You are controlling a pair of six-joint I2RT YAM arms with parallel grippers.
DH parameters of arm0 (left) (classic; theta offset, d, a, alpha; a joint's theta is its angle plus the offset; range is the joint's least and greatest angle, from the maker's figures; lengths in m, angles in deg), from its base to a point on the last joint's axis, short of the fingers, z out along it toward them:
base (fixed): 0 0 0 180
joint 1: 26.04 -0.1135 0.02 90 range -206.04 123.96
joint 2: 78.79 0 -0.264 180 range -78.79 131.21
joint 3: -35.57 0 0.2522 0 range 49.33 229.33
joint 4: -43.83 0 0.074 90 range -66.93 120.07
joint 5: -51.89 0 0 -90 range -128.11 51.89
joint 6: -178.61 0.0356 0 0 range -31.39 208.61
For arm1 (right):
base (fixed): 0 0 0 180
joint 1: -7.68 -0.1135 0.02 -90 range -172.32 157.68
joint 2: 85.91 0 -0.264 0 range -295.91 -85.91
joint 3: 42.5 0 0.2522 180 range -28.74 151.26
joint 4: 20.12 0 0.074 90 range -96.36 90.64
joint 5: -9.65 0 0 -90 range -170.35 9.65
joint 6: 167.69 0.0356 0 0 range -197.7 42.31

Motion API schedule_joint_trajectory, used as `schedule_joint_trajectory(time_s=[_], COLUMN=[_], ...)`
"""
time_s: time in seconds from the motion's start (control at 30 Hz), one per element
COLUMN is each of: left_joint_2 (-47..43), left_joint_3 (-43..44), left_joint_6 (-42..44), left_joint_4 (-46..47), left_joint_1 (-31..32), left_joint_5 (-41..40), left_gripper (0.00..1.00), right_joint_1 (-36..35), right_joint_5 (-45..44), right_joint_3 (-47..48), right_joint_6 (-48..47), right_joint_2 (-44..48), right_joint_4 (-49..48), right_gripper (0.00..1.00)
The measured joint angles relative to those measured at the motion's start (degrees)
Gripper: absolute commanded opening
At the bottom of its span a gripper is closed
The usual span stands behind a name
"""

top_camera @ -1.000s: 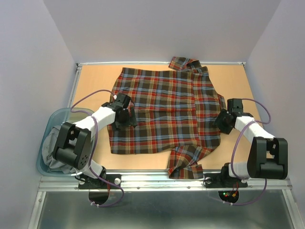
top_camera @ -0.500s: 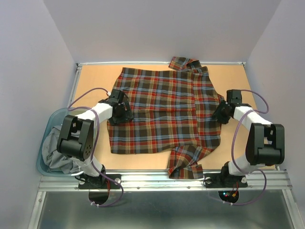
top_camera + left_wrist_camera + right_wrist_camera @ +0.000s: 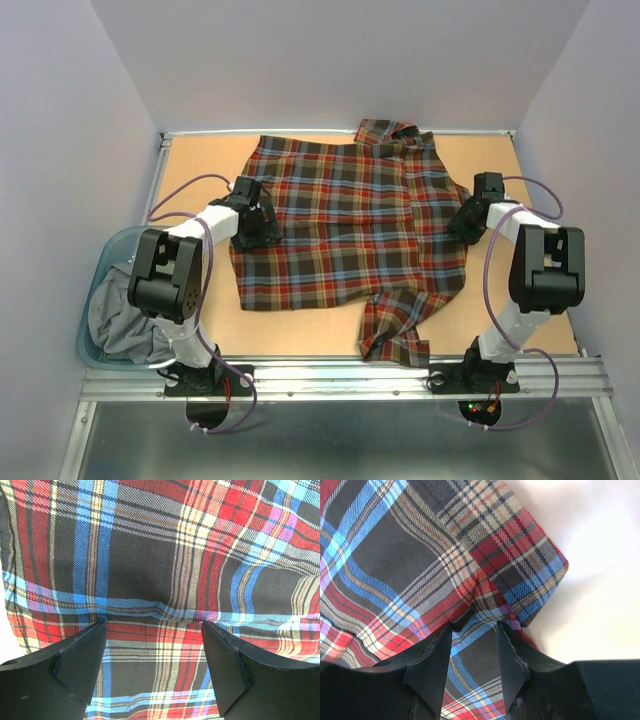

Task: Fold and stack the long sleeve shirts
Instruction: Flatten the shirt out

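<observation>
I need to grab the shirt's outer side edge (image 3: 240,294) by the shirt's near corner with my left gripper next, to fold the plaid shirt toward its far side.
A red, brown, navy and yellow plaid long sleeve shirt (image 3: 350,220) lies spread on the tan table (image 3: 200,165), collar (image 3: 392,131) at the right edge. One sleeve (image 3: 395,325) trails toward the near edge. My left gripper (image 3: 262,228) rests over the shirt's left side. In the left wrist view the left gripper (image 3: 152,626) is open, and flat plaid cloth (image 3: 160,560) lies between its fingers. My right gripper (image 3: 466,221) is at the shirt's right edge. In the right wrist view the right gripper (image 3: 474,626) is part open over a puckered fold of the shirt (image 3: 420,555) beside a cuff-like corner (image 3: 530,570).
A blue bin (image 3: 92,275) holding a grey garment (image 3: 115,320) sits off the table's left side. Grey walls enclose the table on three sides. A metal rail (image 3: 340,378) runs along the near edge by the arm bases.
Both grippers moved toward the far side along the shirt's edges. The shirt shifted away from the near edge. The right jaws narrowed over the cloth.
</observation>
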State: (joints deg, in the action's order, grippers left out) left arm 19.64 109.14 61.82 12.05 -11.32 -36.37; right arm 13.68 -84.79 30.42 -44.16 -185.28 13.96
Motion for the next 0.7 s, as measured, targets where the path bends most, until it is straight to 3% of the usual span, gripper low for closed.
schedule_joint_trajectory(time_s=[0.2, 0.27, 0.3, 0.37, 0.43, 0.53, 0.7], left_joint_2=[1.03, 0.31, -0.83, -4.57, -9.07, -15.15, -20.39], left_joint_3=[1.73, 1.68, 1.38, -0.33, -2.23, -5.4, -13.0], left_joint_6=[0.66, 0.76, 0.72, 0.66, 0.28, -0.74, -2.75], left_joint_4=[-0.26, -1.51, -2.47, -3.67, -5.22, -7.96, -11.87], left_joint_1=[-0.22, -0.24, -0.31, -0.35, -0.5, -0.57, -0.59], left_joint_5=[0.46, 0.39, 0.22, -0.15, -1.38, -2.91, -3.17], left_gripper=[0.89, 0.89, 0.89, 0.89, 0.89, 0.89, 0.87], right_joint_1=[0.42, 0.46, 0.48, 0.63, 0.74, 0.79, 0.79], right_joint_5=[-0.04, 0.42, 0.59, 1.03, 1.22, 1.29, 1.73], right_joint_3=[2.64, 2.62, 2.6, 1.68, 0.37, -1.84, -7.13], right_joint_6=[-0.37, -1.11, -1.22, -1.84, -2.25, -2.8, -2.86], right_joint_2=[-1.81, -0.33, 0.5, 4.37, 10.08, 17.53, 25.27], right_joint_4=[-0.26, 0.28, 0.46, 0.72, 1.99, 3.15, 7.23], right_gripper=[0.55, 0.59, 0.67, 0.78, 0.83, 0.88, 0.89])
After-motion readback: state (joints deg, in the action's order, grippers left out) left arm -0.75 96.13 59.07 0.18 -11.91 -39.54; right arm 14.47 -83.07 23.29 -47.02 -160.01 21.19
